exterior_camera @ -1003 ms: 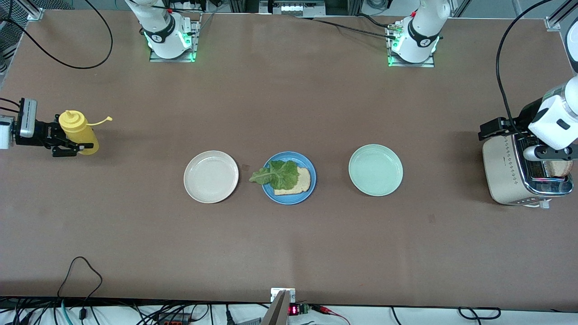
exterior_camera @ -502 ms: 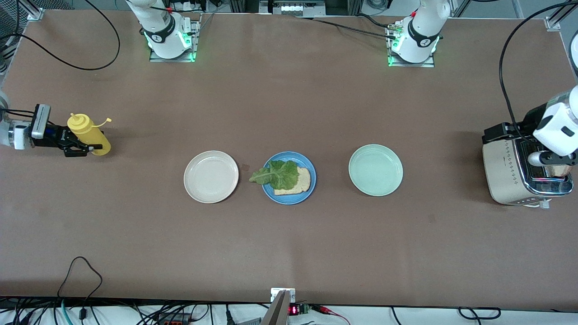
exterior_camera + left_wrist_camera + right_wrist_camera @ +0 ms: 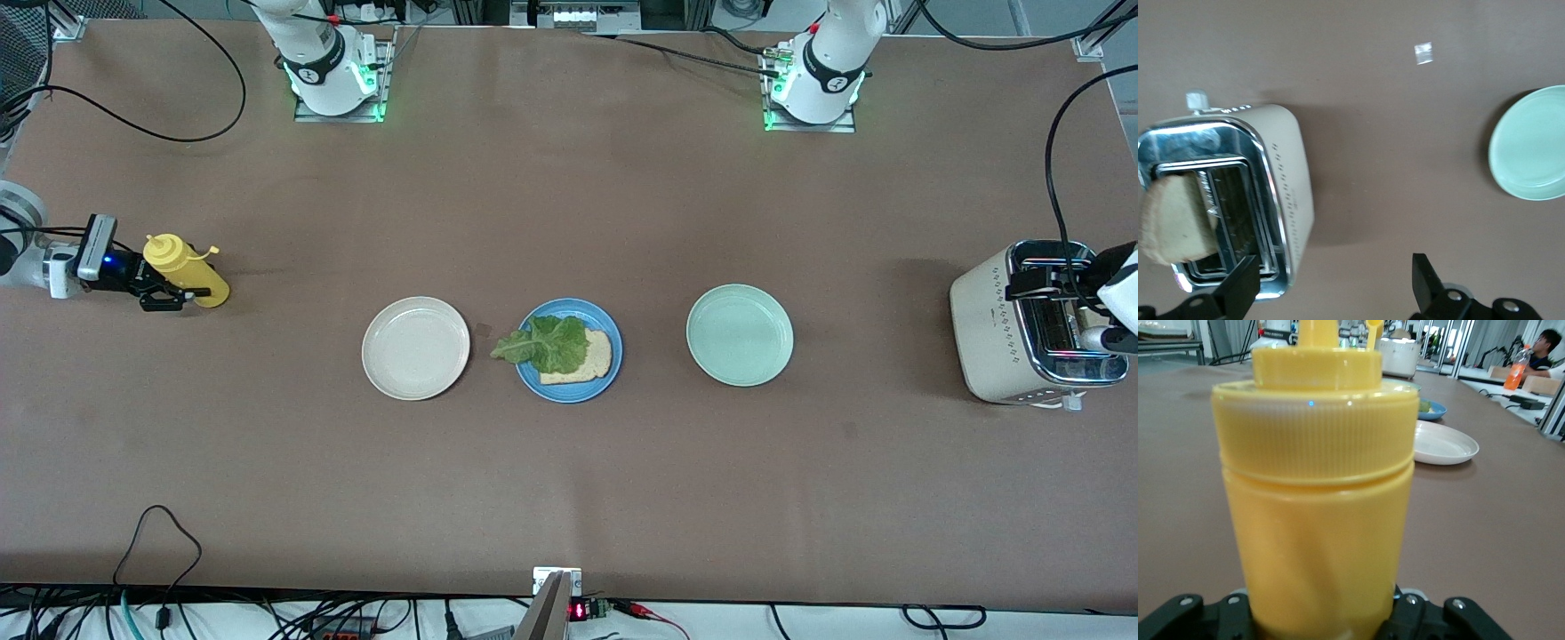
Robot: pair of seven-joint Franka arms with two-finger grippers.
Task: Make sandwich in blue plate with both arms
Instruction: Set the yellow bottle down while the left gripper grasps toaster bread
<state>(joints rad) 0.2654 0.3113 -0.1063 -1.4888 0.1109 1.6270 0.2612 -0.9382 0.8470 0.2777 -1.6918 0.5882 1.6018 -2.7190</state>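
My left gripper should next grab the second bread slice by its crust edge [image 3: 1147,217], so that the slice can top the lettuce on the blue plate.
The blue plate [image 3: 533,382] lies mid-table with one toasted bread slice [image 3: 594,360] on it and a green lettuce leaf [image 3: 551,343] over the slice, its stem hanging past the rim. A second bread slice [image 3: 1175,220] stands in a slot of the toaster [image 3: 1288,193]. My left gripper [image 3: 1333,287] hovers open over the toaster's edge and holds nothing. At the right arm's end of the table, my right gripper [image 3: 163,291] is shut on a yellow squeeze bottle [image 3: 182,267], which leans; the bottle [image 3: 1318,493] fills the right wrist view.
A beige plate [image 3: 415,348] lies beside the blue plate toward the right arm's end, and a pale green plate [image 3: 740,334] toward the left arm's end. The cream and chrome toaster [image 3: 996,338] stands at the left arm's end of the table.
My right gripper has carried the yellow bottle toward the plates and downward. The left arm has moved down over the toaster's top and slightly toward the table's end.
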